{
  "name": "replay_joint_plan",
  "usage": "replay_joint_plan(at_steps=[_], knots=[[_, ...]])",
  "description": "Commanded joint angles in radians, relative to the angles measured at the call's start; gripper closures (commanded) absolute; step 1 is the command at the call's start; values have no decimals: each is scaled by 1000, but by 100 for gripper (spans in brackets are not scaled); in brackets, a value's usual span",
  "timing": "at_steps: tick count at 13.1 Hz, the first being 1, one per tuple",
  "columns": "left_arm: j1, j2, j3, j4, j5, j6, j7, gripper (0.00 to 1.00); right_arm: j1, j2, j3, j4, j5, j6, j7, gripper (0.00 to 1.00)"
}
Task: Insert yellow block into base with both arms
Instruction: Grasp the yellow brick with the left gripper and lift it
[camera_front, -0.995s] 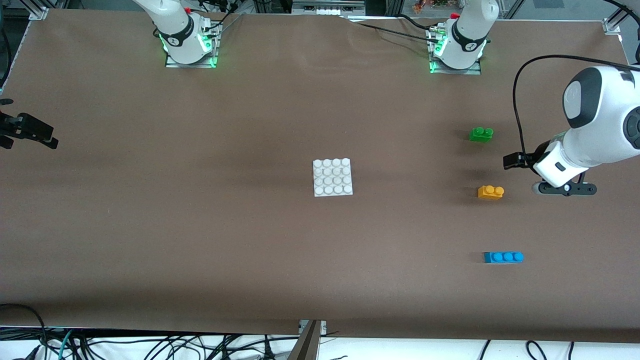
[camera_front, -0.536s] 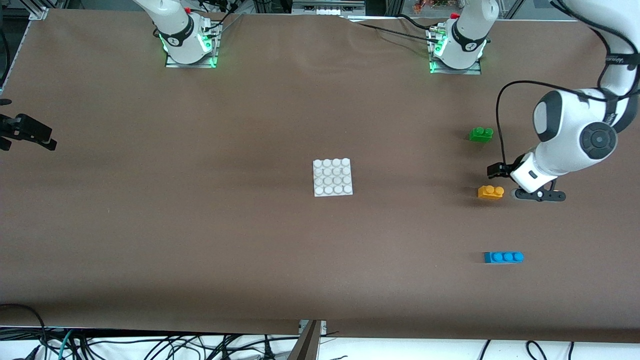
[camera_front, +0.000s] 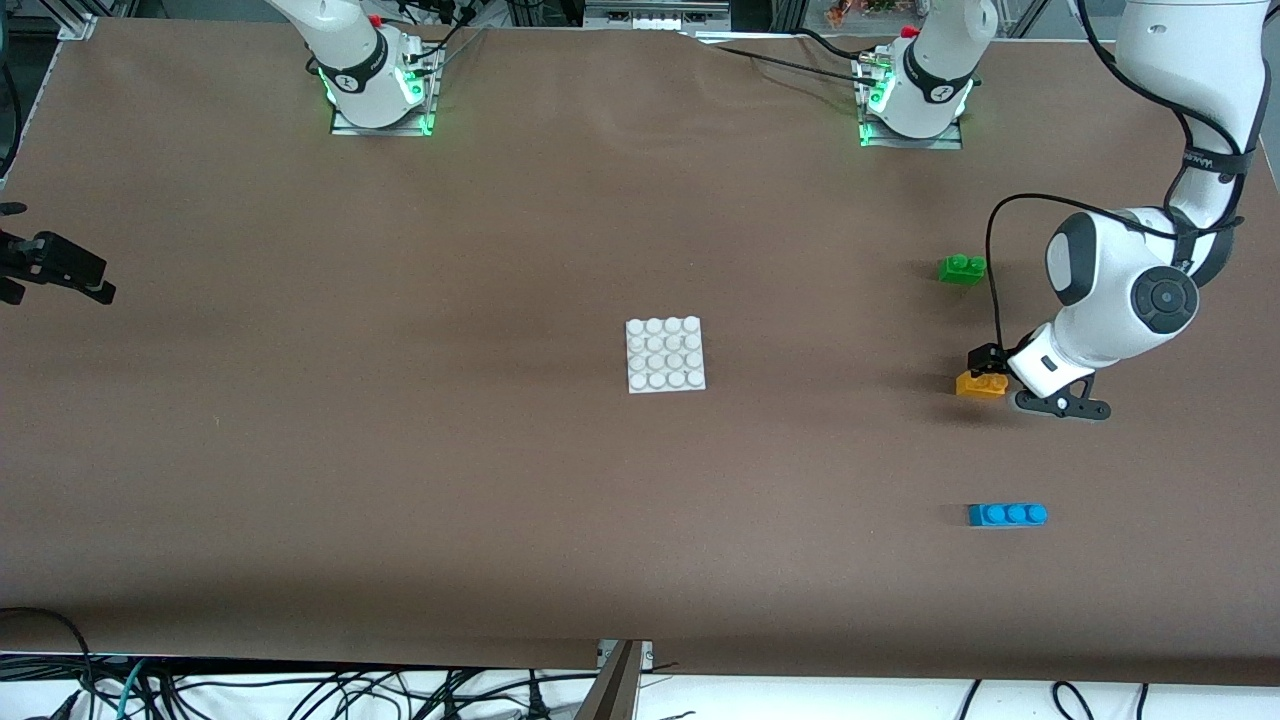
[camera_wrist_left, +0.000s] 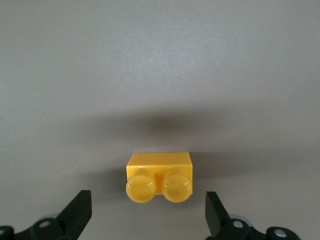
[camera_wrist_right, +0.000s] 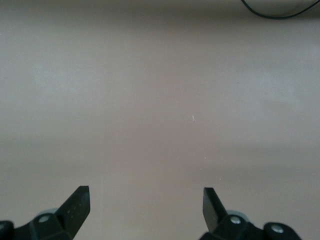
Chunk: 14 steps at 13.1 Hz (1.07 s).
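My left gripper will next grab the short ends of the block, beside the studs, so that the yellow block (camera_front: 978, 386) can be inserted into the white base.
The yellow block (camera_front: 978, 386) lies on the brown table toward the left arm's end. In the left wrist view the yellow block (camera_wrist_left: 159, 176) has its two studs facing the camera. My left gripper (camera_front: 988, 362) is low over the block and open. In the left wrist view the left gripper (camera_wrist_left: 147, 205) has one finger on each side of the block and touches nothing. The white base (camera_front: 665, 354) lies at the table's middle. My right gripper (camera_front: 55, 265) waits over the right arm's end of the table. In its wrist view the right gripper (camera_wrist_right: 144, 200) is open and empty over bare table.
A green two-stud brick (camera_front: 962, 268) lies farther from the front camera than the yellow block. A blue three-stud brick (camera_front: 1007, 514) lies nearer to it. The left arm's black cable (camera_front: 995, 260) loops above the table beside the green brick.
My left arm has come down until its open gripper is low over the yellow block. The right gripper has not moved.
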Motion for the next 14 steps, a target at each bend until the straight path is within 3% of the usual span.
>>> replay_joint_plan(at_steps=[1,8,9,11,14], knots=[[-3,23,-3,3,2,22,27,0,-9,9,8,26,-6,-8,-18,0],[-10,74,-3,4,-34,80,88,0,-4,9,10,26,-5,-9,-18,0],[-12,75,-3,4,-36,79,82,6,-6,9,8,26,-5,-9,-16,0],[-12,75,-3,3,-34,79,82,59,-6,9,8,26,-5,-9,-18,0],[-15,86,-3,1,-33,77,82,100,-9,9,8,26,-3,-9,-16,0]])
